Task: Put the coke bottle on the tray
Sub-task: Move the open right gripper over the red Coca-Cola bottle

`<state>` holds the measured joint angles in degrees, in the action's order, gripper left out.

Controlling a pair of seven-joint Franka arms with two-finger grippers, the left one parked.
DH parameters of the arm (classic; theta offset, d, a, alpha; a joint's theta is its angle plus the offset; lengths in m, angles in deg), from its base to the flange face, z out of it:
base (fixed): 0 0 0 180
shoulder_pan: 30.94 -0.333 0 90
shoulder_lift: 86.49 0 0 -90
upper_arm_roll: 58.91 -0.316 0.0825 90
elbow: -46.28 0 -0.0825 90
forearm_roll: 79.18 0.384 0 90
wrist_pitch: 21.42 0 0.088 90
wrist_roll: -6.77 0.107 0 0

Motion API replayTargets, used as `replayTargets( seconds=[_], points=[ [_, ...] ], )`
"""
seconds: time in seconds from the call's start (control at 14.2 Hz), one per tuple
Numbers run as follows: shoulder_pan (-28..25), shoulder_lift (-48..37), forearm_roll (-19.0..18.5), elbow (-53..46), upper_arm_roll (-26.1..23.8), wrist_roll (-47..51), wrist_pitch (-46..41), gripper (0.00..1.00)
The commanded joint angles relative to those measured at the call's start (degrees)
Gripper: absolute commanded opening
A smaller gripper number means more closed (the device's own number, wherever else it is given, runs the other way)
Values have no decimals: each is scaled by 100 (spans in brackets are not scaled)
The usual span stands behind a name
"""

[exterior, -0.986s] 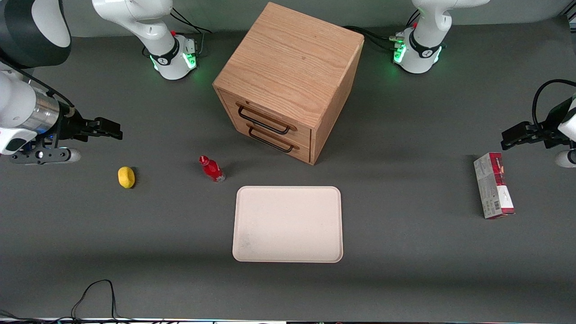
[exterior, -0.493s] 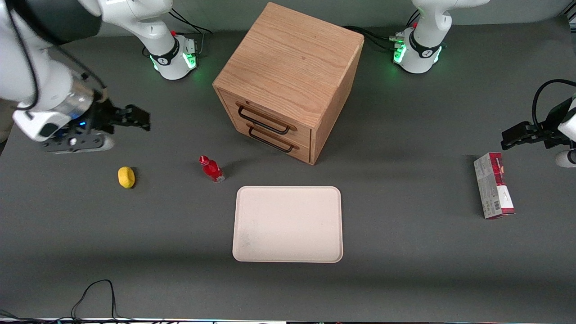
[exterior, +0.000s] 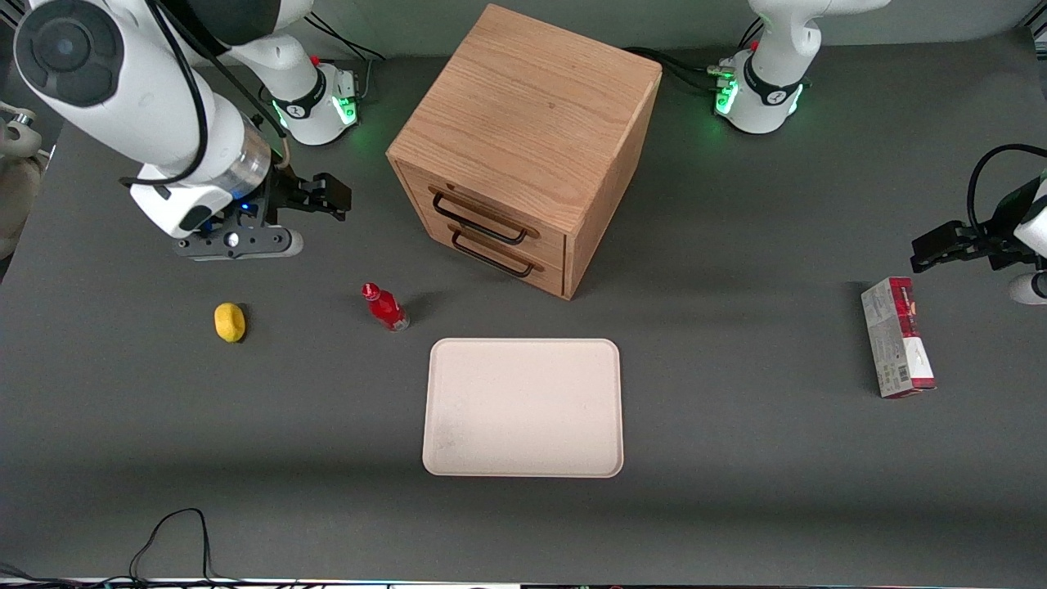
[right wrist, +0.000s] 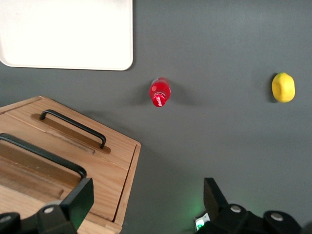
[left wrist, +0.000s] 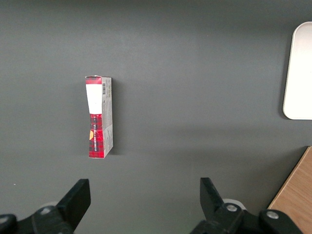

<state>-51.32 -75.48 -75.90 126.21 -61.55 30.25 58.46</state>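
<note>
The coke bottle needs to go on the cream-beige tray (exterior: 523, 407), so my gripper should grab the bottle by its red cap (exterior: 370, 290) next.
The coke bottle (exterior: 384, 306) is tiny and red with a red cap and stands on the grey table, beside the tray's corner; it also shows in the right wrist view (right wrist: 159, 91). The cream-beige tray (exterior: 523, 407) lies flat, nearer the front camera than the wooden drawer cabinet; its corner shows in the right wrist view (right wrist: 68, 34). My gripper (exterior: 331, 196) is open and empty, high above the table, farther from the front camera than the bottle and beside the cabinet. In the right wrist view its two fingers stand wide apart (right wrist: 146, 204).
A wooden cabinet (exterior: 523, 139) with two drawers stands mid-table, farther from the camera than the tray. A yellow lemon (exterior: 230, 321) lies toward the working arm's end. A red-and-grey carton box (exterior: 896, 348) lies toward the parked arm's end.
My gripper has swung from the working arm's end of the table toward the cabinet and the bottle, rising a little. The bottle, tray and lemon have not moved.
</note>
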Motion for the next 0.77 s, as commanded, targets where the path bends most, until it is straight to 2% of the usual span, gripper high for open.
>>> replayTargets(
  seconds=[0.0,0.35,0.7],
  points=[
    [-1,-45,68,555,44,88,273,100],
    [-53,-212,33,2129,53,34,1827,100],
    [-159,-142,-20,3106,53,26,3269,100]
  ],
)
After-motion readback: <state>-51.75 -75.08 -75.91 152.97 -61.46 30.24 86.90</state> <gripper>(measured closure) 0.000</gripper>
